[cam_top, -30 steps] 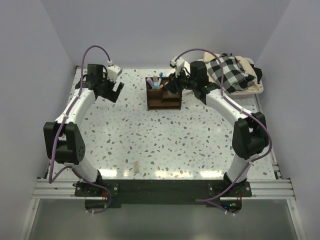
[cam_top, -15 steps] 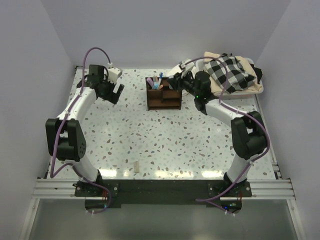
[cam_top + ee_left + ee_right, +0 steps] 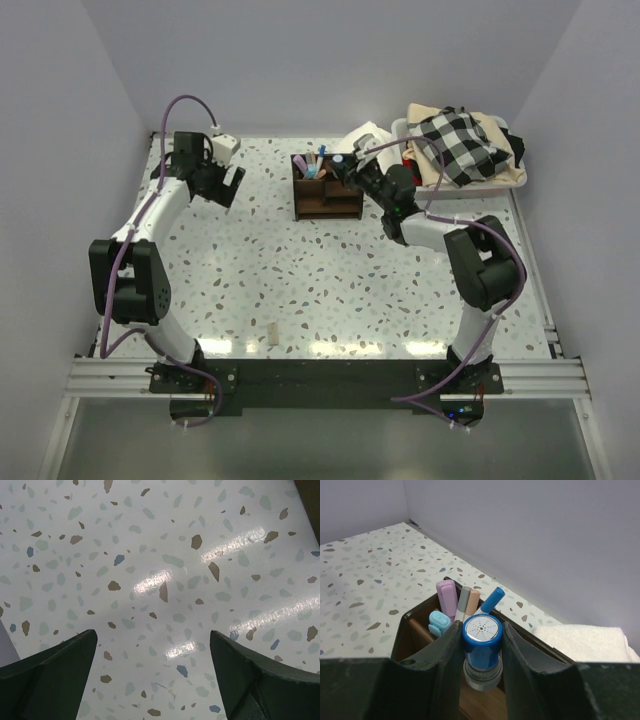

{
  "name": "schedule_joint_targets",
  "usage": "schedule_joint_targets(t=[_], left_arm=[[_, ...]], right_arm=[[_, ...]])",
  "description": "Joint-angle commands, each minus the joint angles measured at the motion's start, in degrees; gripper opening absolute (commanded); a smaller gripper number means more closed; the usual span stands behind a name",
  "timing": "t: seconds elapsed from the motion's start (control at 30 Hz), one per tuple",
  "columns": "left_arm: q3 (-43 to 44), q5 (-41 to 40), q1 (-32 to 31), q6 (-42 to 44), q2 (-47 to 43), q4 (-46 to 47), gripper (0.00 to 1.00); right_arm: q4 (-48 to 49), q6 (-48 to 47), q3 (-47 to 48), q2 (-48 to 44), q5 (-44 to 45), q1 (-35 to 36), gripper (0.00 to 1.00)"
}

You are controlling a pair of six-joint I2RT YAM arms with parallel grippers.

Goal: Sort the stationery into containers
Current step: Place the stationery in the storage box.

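Observation:
The stubby blue cylinder should stay in my right gripper for now, and I should lower it about 6 cm first, then let go. Its grey base is well above the section of the organizer, so the cylinder would fall if I opened now.
The dark brown wooden organizer stands at the back middle of the table. My right gripper is at its right top edge, shut on a stubby blue cylinder with a grey base, held upright over a compartment. In the right wrist view the organizer holds a pink marker, a grey and an orange pen, a blue marker and a light blue piece. A stubby beige piece lies near the front edge. My left gripper is open and empty above bare table.
A white bin with a checkered cloth sits at the back right, just behind my right arm; white cloth shows in the right wrist view. Walls enclose the table on three sides.
My right gripper has swung round toward the front, its fingertips staying over the organizer's right part, still holding the blue cylinder. My left gripper shifted only slightly.

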Motion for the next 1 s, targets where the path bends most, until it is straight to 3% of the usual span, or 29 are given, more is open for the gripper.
schedule_joint_targets(t=[0.0,0.77,0.8,0.87,0.9,0.97], left_arm=[[0.29,0.68,0.57,-0.11,0.56,2.93,1.00],[1.87,2.17,0.92,-0.64,4.79,4.78,1.00],[1.70,2.26,0.92,-0.64,4.79,4.78,1.00],[1.70,2.44,0.92,-0.64,4.61,4.86,1.00],[1.61,2.44,0.92,-0.55,4.52,4.86,1.00],[1.52,2.44,0.92,-0.55,4.35,4.95,1.00]], right_arm=[[7.88,-2.93,-0.20,1.32,2.37,0.67,0.00],[9.55,-1.97,1.21,8.79,4.12,1.55,0.00],[9.55,-1.97,1.30,8.79,4.21,1.73,0.11],[9.73,-2.05,1.21,8.88,4.30,1.64,0.23],[9.81,-2.14,1.12,8.88,4.30,1.64,0.35],[9.99,-2.23,0.95,8.71,4.56,1.73,0.42]])
